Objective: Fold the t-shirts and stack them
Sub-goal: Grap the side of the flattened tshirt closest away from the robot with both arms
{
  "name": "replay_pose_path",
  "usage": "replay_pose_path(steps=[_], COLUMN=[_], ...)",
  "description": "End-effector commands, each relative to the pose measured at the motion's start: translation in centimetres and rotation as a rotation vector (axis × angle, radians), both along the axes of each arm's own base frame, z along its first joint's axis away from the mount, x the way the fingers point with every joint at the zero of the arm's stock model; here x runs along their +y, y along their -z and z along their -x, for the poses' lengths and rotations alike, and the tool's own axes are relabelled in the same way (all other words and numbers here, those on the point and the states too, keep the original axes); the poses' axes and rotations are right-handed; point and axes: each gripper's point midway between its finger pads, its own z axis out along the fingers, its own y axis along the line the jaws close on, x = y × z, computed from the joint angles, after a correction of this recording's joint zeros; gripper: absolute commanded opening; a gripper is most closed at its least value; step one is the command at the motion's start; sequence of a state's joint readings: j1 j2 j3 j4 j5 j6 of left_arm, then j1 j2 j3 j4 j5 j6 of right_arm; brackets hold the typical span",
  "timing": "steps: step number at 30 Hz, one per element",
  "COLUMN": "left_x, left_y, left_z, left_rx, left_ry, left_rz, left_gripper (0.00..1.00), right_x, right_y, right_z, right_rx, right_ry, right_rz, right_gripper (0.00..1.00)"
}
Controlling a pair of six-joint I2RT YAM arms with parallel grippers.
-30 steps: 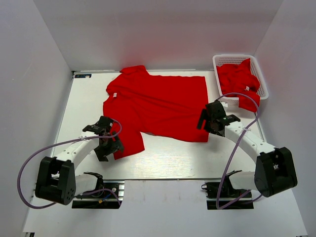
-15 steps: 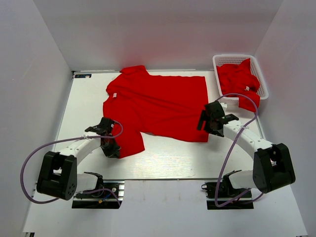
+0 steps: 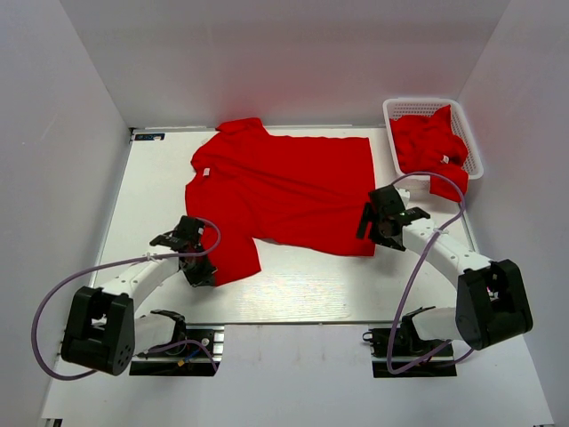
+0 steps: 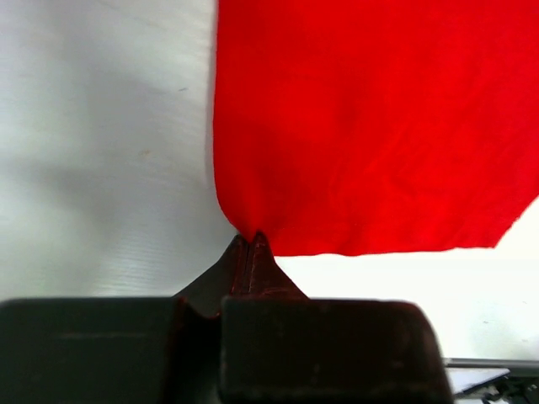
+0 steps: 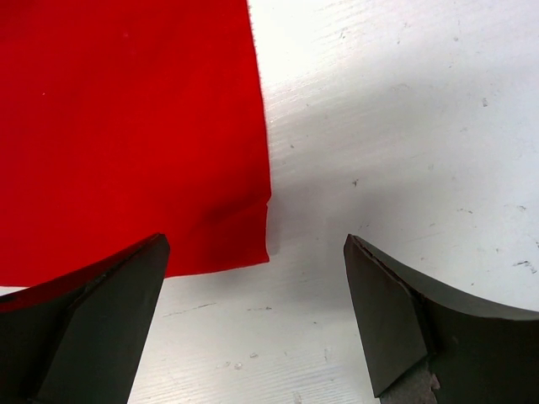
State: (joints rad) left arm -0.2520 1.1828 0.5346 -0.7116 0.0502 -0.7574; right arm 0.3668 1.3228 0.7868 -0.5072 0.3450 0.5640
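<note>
The near side of the red t-shirt needs to be folded over, so my right gripper will next pick up the t-shirt by its near hem corner [image 3: 372, 253] [image 5: 256, 252], to match the pinched sleeve.
A bright red t-shirt [image 3: 284, 191] lies spread flat on the white table, neck to the left, a small white label [image 3: 205, 171] at its collar. My left gripper [image 3: 203, 272] is shut on the near corner of its sleeve; in the left wrist view the gripper [image 4: 251, 240] pinches the red cloth [image 4: 370, 126] at its edge. My right gripper [image 3: 377, 237] stands open over the shirt's near right hem corner; in the right wrist view that gripper [image 5: 257, 278] straddles the corner [image 5: 257, 244] without touching it. More red t-shirts [image 3: 430, 142] lie crumpled in the basket.
A white lattice basket [image 3: 398, 108] stands at the back right corner, one shirt hanging over its near rim. A small dark tag [image 3: 149, 137] lies at the table's back left corner. Grey walls close in on both sides.
My left gripper has shut on the sleeve corner, having stood open over it a second ago. The right gripper has shifted slightly nearer the hem corner and stays open.
</note>
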Motion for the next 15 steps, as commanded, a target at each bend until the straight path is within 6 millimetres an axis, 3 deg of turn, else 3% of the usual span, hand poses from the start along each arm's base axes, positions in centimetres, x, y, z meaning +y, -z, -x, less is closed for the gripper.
replay_pose_path(steps=[1,6,15], left_x=[1.2,0.1,0.0], left_y=[-0.3,-1.4,-3.0], left_z=[0.8,1.4,2.8], left_rx=[0.006,0.024,0.087], left_ry=[0.005,0.022,0.008], left_rz=[-0.063,0.004,0.013], left_gripper=[0.00,0.00,0.00], right_x=[0.0,0.7,0.8], right_y=[0.4,1.5,2.6], right_z=[0.7,1.5,1.1], right_rx=[0.009,0.046,0.052], right_ry=[0.026,0.018,0.054], right_rz=[-0.023,-0.064,-0.074], right_gripper=[0.90,0.90,0.90])
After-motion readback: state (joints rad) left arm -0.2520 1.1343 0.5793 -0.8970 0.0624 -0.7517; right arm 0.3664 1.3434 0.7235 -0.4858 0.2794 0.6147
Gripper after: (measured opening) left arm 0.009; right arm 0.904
